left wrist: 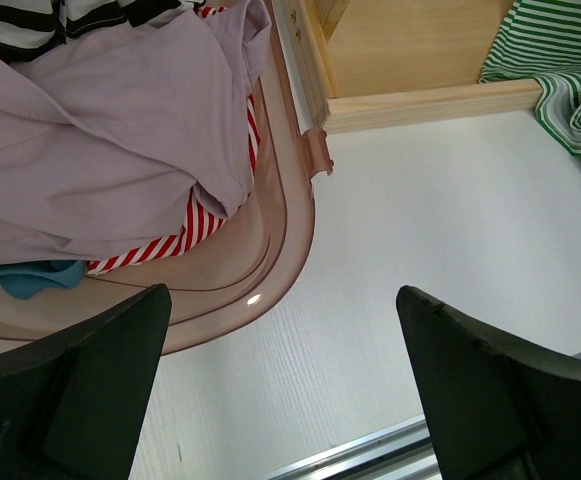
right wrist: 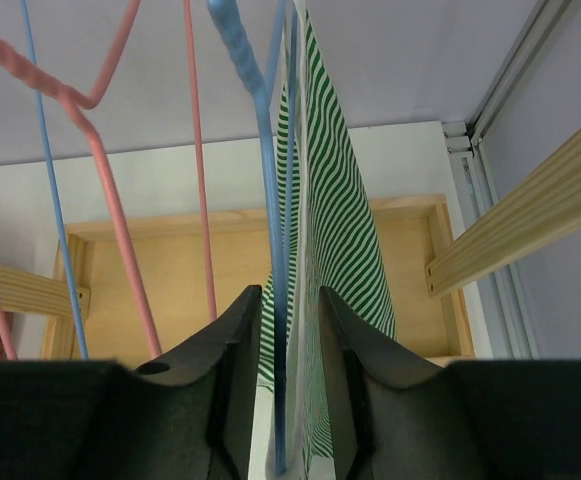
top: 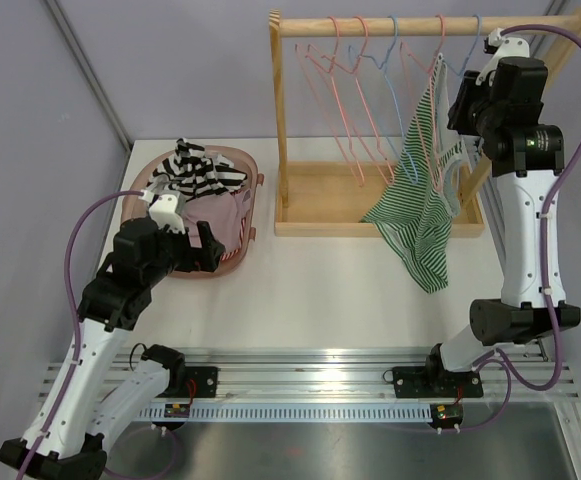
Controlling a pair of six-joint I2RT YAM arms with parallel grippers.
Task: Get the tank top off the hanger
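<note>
My right gripper grabs the blue hanger by its near arm below the hook (right wrist: 279,335) next. The hanger's hook and far arm stay free for removing the tank top.
The green-and-white striped tank top (top: 420,215) hangs from a blue hanger (top: 467,62) at the right end of the wooden rack's rail, its hem trailing over the rack base onto the table. My right gripper (top: 458,114) is up at the garment's shoulder. In the right wrist view its jaws (right wrist: 288,300) stand slightly apart, open. The blue hanger wire (right wrist: 265,150) and the tank top's fabric (right wrist: 335,200) run down between them, with a thin gap on the left side. My left gripper (top: 210,250) (left wrist: 285,300) is wide open, above the table beside the basket, holding nothing.
A pink laundry basket (top: 252,168) (left wrist: 290,230) full of clothes sits at the left. The wooden rack (top: 280,120) has a tray base (top: 320,228) and carries several empty pink and blue hangers (top: 345,90) left of the tank top.
</note>
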